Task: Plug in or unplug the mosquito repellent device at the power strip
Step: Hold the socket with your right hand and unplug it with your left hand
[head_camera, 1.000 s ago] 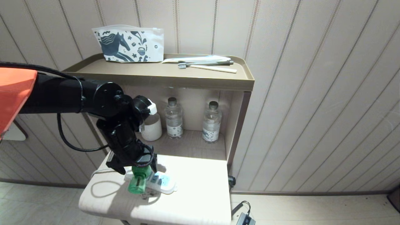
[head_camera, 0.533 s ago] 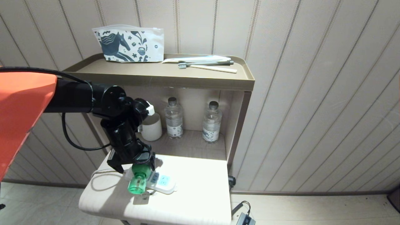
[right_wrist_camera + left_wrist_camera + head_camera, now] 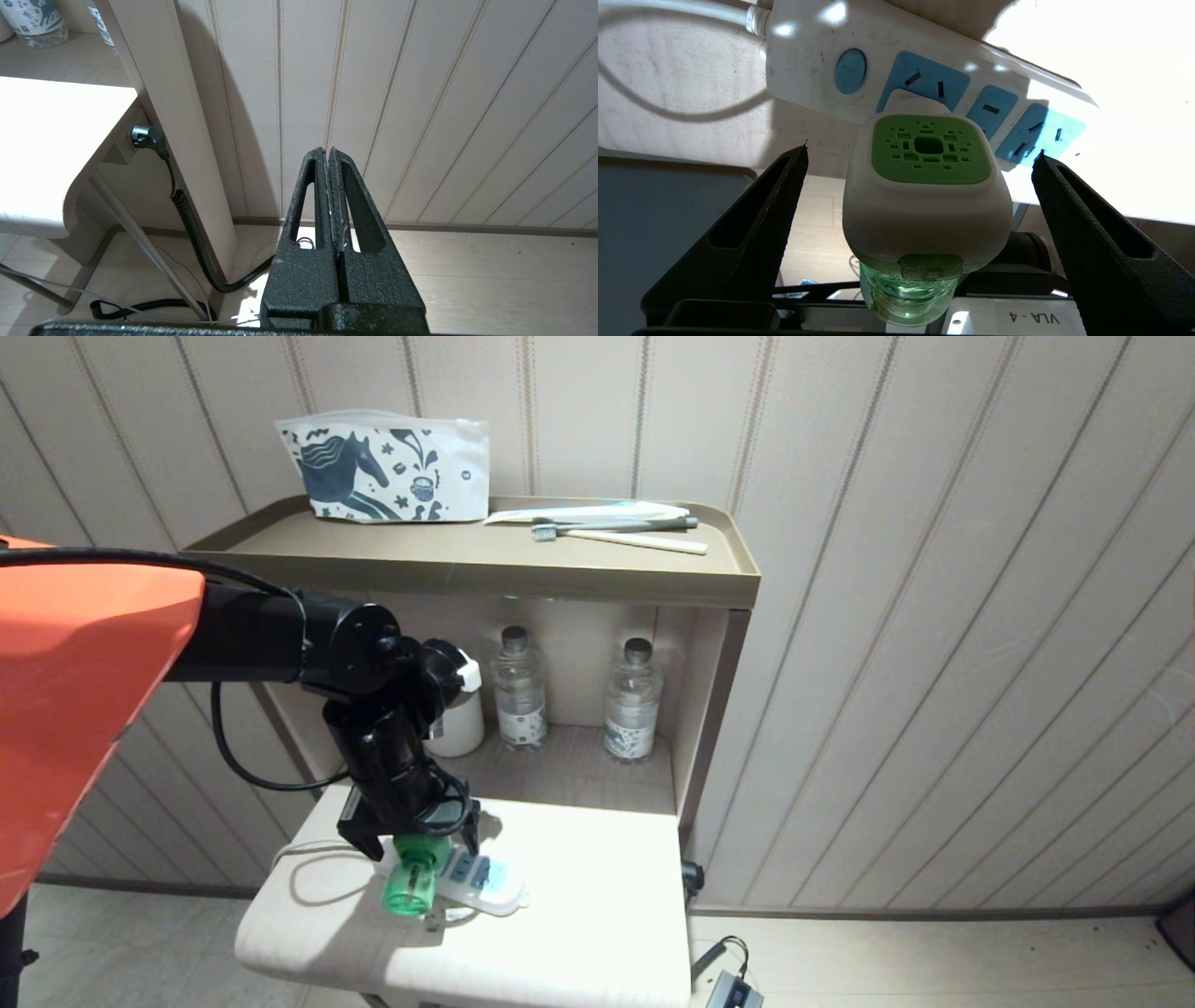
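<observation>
The left gripper's fingers are on either side of the white head (image 3: 927, 218) with the green vented side (image 3: 931, 149), so the left gripper needs to close on the head's two opposite white sides.
The mosquito repellent device (image 3: 927, 186), a white head with a green vented face and a translucent green bottle, is plugged into the socket beside the round blue button of the white power strip (image 3: 808, 56). In the head view the device (image 3: 409, 887) juts off the power strip (image 3: 490, 887) on the white table. My left gripper (image 3: 422, 847) hangs over it, open. Its black fingers (image 3: 756, 224) stand wide on either side of the head, with a clear gap each side. My right gripper (image 3: 327, 150) is shut on nothing, parked low beside the panelled wall.
Two water bottles (image 3: 520, 695) (image 3: 633, 705) and a white cup (image 3: 457, 723) stand in the shelf niche behind the table. A printed pouch (image 3: 387, 467) and a toothbrush (image 3: 616, 534) lie on the top shelf. The strip's white cord (image 3: 308, 863) loops left. A black plug (image 3: 147, 136) sits under the table edge.
My left arm has shifted a little to the right and slightly away from the shelf, its jaws staying wide. The device and the power strip have kept their place.
</observation>
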You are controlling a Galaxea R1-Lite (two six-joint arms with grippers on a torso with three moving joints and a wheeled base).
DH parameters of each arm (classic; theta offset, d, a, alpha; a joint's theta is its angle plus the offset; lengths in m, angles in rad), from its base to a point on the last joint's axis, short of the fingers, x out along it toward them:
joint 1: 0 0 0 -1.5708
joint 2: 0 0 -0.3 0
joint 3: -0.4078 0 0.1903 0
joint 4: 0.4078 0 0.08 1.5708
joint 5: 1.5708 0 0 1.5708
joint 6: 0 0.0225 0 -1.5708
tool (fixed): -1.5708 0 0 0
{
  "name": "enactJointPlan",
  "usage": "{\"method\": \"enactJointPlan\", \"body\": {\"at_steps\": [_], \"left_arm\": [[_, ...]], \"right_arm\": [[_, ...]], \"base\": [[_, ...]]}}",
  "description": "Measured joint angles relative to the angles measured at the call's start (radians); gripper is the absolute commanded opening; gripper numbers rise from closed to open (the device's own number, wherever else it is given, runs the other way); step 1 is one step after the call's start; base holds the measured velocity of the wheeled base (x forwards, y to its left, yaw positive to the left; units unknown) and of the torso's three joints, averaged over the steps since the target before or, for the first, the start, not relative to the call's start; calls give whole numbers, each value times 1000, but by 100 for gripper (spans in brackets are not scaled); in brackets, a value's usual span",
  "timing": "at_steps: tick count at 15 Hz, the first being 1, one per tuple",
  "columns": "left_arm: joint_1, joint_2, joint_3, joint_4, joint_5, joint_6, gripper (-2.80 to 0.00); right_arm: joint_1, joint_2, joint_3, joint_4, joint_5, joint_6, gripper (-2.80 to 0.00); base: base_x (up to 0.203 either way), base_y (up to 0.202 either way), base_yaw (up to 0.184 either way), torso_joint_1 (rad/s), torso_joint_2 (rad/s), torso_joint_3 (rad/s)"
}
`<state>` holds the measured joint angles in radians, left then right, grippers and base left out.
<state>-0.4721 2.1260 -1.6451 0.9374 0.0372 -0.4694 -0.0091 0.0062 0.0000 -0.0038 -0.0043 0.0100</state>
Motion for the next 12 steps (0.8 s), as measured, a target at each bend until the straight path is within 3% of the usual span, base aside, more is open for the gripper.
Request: {"method": "enactJointPlan", "body": {"at_steps": [3,4,12], "left_arm": [[-1,5,0,-1,2,1,0],[-1,7,-2,-2,2,1,-280],[0,20,-33,6,1,5,-280]], "right_arm": [[0,0,0,0,0,0,-280],[0,0,0,0,0,0,-280],[0,0,0,0,0,-1,-280]], "base": [[0,0,0,0,0,0],[0,0,0,0,0,0],[0,0,0,0,0,0]]}}
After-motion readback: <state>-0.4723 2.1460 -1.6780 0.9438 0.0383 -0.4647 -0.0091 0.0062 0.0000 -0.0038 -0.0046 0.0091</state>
